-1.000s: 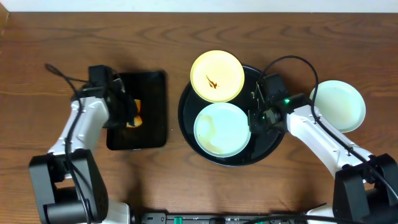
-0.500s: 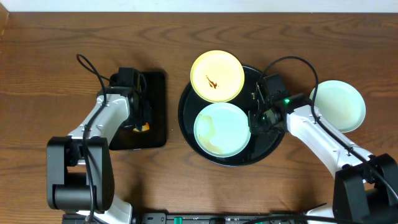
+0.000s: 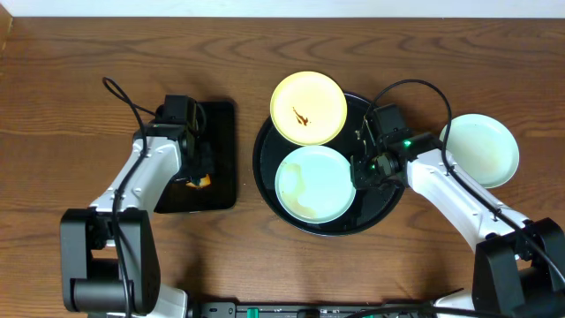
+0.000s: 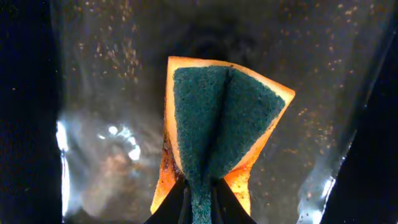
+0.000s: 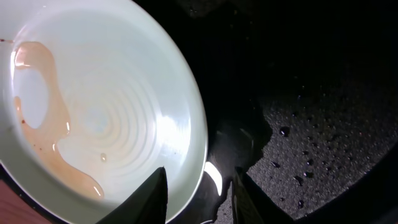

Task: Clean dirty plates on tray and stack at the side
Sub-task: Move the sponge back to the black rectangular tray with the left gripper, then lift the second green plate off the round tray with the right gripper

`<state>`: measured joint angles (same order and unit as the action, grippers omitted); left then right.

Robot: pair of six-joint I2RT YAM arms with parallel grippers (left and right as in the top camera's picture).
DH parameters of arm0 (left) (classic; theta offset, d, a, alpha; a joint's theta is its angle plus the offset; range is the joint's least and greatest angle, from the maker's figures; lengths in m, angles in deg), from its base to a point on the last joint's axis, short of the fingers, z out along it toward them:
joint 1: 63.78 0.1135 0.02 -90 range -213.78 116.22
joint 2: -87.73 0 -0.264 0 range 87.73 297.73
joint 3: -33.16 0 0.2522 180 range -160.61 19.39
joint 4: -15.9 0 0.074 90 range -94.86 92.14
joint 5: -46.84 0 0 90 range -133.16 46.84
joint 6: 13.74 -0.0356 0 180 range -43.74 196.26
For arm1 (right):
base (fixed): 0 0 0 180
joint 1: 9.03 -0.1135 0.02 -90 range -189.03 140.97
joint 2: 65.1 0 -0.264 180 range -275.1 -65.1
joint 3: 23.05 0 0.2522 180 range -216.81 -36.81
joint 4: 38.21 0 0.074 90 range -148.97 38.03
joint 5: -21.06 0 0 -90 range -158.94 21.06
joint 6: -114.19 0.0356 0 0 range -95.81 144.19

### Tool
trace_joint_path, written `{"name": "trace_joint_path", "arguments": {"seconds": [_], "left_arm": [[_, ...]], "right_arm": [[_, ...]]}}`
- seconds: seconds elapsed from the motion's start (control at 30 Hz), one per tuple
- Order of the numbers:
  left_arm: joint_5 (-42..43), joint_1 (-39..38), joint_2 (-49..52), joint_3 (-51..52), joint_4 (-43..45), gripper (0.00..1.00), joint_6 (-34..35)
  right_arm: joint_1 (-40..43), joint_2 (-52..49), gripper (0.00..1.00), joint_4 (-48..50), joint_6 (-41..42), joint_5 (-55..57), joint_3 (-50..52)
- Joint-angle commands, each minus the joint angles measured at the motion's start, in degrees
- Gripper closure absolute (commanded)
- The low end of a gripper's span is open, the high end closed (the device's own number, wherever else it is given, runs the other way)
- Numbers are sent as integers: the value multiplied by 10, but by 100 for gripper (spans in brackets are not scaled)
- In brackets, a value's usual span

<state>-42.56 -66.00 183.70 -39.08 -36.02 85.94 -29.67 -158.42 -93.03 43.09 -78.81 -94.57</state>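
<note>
My right gripper needs to come down before it closes on the mint plate's rim (image 3: pixel 353 183) (image 5: pixel 199 180), because its fingers are still above the mint plate's rim.
A pale mint plate (image 3: pixel 315 184) smeared with thin brown sauce (image 5: pixel 37 81) lies in the round black tray (image 3: pixel 375 212). My right gripper (image 3: pixel 357 172) is open and straddles that plate's right rim (image 5: pixel 200 177), one finger over the bowl and one outside, with gaps on both sides. A pale yellow plate (image 3: pixel 308 108) with a small brown smear rests on the tray's far rim. A second mint plate (image 3: pixel 479 150) sits on the table at right. My left gripper (image 4: pixel 200 193) is shut on a folded orange and green sponge (image 4: pixel 217 118).
The left gripper (image 3: pixel 199 168) and sponge hover over a small black rectangular tray (image 3: pixel 216 124), wet and speckled with crumbs (image 4: pixel 112 93). Water droplets dot the round tray's floor (image 5: pixel 311 124). Cables arc above both arms.
The left arm swung right over the rectangular tray, sponge still pinched. The right gripper's jaws widened around the mint plate's rim; the plate stayed put.
</note>
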Motion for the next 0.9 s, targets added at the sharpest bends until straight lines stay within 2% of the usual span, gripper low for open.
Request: {"name": "trace_joint_path", "arguments": {"seconds": [0.0,0.17,0.4,0.57,0.67,0.87], "left_arm": [[-11,-1,-9,5,-4,89,7],[-11,-1,-9,5,-4,89,7],[-11,-1,-9,5,-4,88,7],[-11,-1,-9,5,-4,89,7],[-11,-1,-9,5,-4,88,7],[-11,-1,-9,5,-4,88,7]], "right_arm": [[-7,-6,69,2,2,-9,-3],[-8,-6,68,34,4,-4,27],[-8,-6,67,146,44,-12,118],[-8,-6,75,198,73,-12,163],[-8,-6,97,198,74,-12,166],[-7,-5,99,203,74,-11,162]]}}
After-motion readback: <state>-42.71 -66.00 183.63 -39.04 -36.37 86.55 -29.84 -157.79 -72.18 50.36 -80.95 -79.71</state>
